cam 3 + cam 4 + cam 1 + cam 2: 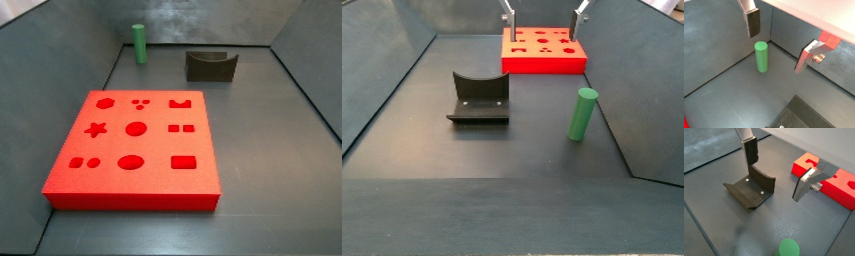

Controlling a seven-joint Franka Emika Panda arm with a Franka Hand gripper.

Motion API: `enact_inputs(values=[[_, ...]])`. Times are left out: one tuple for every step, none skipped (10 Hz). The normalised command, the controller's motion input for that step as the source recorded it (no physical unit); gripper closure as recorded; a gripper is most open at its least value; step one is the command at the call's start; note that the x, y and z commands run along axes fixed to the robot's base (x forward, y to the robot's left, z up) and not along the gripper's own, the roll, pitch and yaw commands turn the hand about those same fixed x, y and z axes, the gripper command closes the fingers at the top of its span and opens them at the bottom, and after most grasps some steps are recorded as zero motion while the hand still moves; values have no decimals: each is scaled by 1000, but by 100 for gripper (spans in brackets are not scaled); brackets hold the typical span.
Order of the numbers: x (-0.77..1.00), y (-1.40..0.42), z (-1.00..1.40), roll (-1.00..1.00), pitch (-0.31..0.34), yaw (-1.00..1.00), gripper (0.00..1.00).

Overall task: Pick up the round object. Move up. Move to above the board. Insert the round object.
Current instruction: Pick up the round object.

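Note:
Next, my gripper grabs the green cylinder peg by its upper end (139, 29) (761, 46), to insert the peg into the board's round hole.
The round object, a slim green cylinder peg (761, 56), stands upright on the dark floor near a wall, and shows in both side views (138, 44) (581, 113). In a wrist view only its top shows (787, 249). The board, a thick red block with shaped holes (134, 145), lies flat on the floor (545, 50) (827, 178). My gripper (776, 52) (774, 182) is open and empty, well above the floor. The peg is below it, off to one side and untouched. In a side view only the fingertips (510, 22) show at the top edge, near the board.
The fixture (210, 65) (480, 100) (751, 190), a dark curved bracket on a base plate, stands on the floor off to one side of the peg. Grey walls (54, 50) enclose the floor on all sides; the peg stands close to one.

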Motion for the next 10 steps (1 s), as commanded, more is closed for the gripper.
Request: enact_inputs(values=[[0, 0, -100, 0, -10, 0, 0], [-337, 440, -446, -159, -63, 0, 0], [-566, 809, -720, -171, -171, 203, 0], [-566, 823, -769, -156, -163, 223, 0], [-623, 817, -803, -136, -163, 231, 0], [-629, 663, -763, -107, -207, 243, 0], [-120, 26, -126, -64, -119, 0, 0], [0, 0, -80, 0, 0, 0, 0], [-151, -137, -514, 27, -10, 0, 0], [-140, -174, -589, 20, -31, 0, 0]])
